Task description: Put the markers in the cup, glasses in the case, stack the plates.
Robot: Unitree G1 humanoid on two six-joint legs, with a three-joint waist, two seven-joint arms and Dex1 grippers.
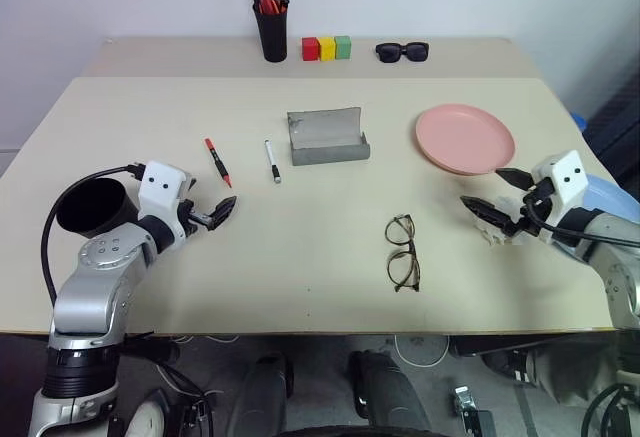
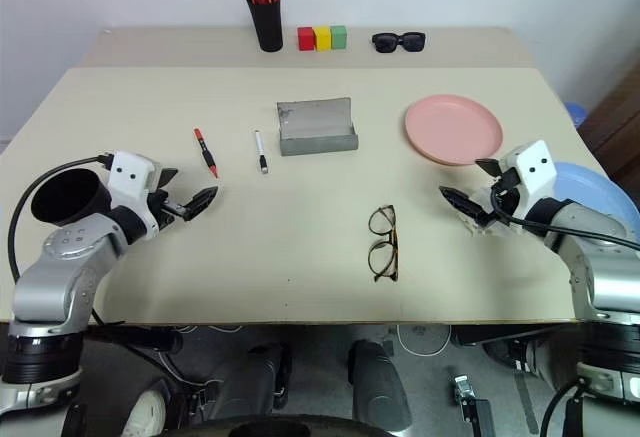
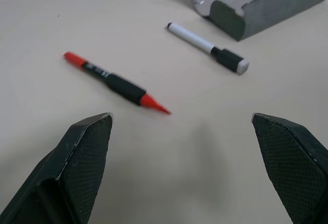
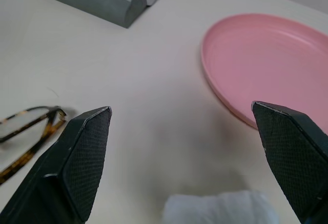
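Observation:
I need to grab the red marker next with my left gripper, close to its pointed red tip (image 1: 228, 182), because that end of the marker lies nearest to my open left fingers.
My left gripper (image 1: 216, 213) hovers open over the table's left side, just right of the squat black cup (image 1: 88, 207). Ahead of it lie the red marker (image 3: 115, 84) and the white marker (image 3: 205, 44), side by side and apart. The grey case (image 1: 327, 137) stands open at mid-table. The glasses (image 1: 403, 253) lie folded nearer the front edge. My right gripper (image 1: 484, 188) is open and empty, below the pink plate (image 1: 465, 139). The blue plate (image 1: 612, 197) sits at the far right, partly hidden by my right arm.
Along the back of the table (image 1: 300, 287) stand a tall black pen holder (image 1: 271, 32) with orange-capped pens, three coloured blocks (image 1: 327, 48) and black sunglasses (image 1: 402, 52). A small white crumpled thing (image 4: 220, 208) lies under my right gripper.

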